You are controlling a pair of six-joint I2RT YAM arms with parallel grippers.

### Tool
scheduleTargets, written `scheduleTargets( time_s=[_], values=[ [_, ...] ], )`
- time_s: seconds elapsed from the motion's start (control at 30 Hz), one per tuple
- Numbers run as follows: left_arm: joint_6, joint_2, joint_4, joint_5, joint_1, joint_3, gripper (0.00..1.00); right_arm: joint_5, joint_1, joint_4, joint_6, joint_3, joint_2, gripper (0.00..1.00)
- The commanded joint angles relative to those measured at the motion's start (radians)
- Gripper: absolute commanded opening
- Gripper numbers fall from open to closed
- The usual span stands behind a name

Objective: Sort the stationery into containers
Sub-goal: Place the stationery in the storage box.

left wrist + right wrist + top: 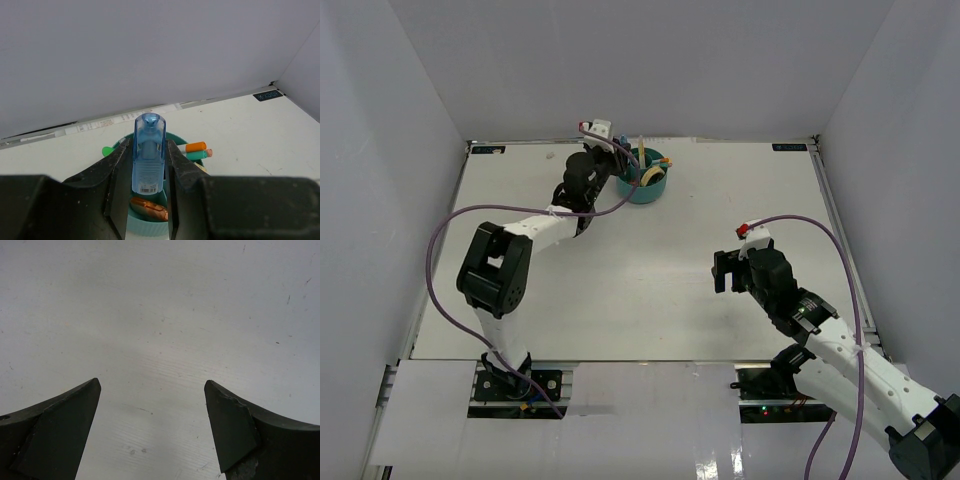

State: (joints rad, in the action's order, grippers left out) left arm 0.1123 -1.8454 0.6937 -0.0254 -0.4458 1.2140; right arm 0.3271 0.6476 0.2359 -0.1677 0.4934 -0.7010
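Observation:
My left gripper keeps hold of the bottle-shaped item until it is lower. Above the organizer's rim, the light-blue item would likely miss its slot if I opened now.
My left gripper is shut on the light-blue bottle-shaped item and holds it upright just over the round teal organizer. The organizer holds an orange-capped highlighter, a teal pen, a green cap and a coppery-orange item. In the top view the left gripper is at the organizer at the back of the table; a beige tape ring shows inside. My right gripper is open and empty over bare table, fingers wide apart.
White walls enclose the table on three sides. The organizer stands near the back wall. A purple cable loops beside each arm. The right wrist view shows only bare white tabletop.

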Motion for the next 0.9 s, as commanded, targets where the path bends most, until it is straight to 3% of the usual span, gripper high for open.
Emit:
scheduleTargets(
  time_s=[0.0,0.63,0.83,0.87],
  values=[
    [0.003,-0.008,0.121,0.024,0.013,-0.021,0.24,0.010,-0.005,-0.035,0.016,0.001,0.014,0.91],
    [0.050,-0.186,0.260,0.076,0.035,-0.008,0.26,0.016,-0.005,-0.032,0.011,-0.016,0.024,0.91],
    [0.040,-0.215,0.257,0.068,0.036,-0.008,0.37,0.018,-0.005,-0.030,0.013,-0.012,0.015,0.91],
    [0.036,-0.218,0.259,0.068,0.036,-0.008,0.42,0.018,-0.005,-0.032,0.014,-0.012,0.018,0.91]
  ],
)
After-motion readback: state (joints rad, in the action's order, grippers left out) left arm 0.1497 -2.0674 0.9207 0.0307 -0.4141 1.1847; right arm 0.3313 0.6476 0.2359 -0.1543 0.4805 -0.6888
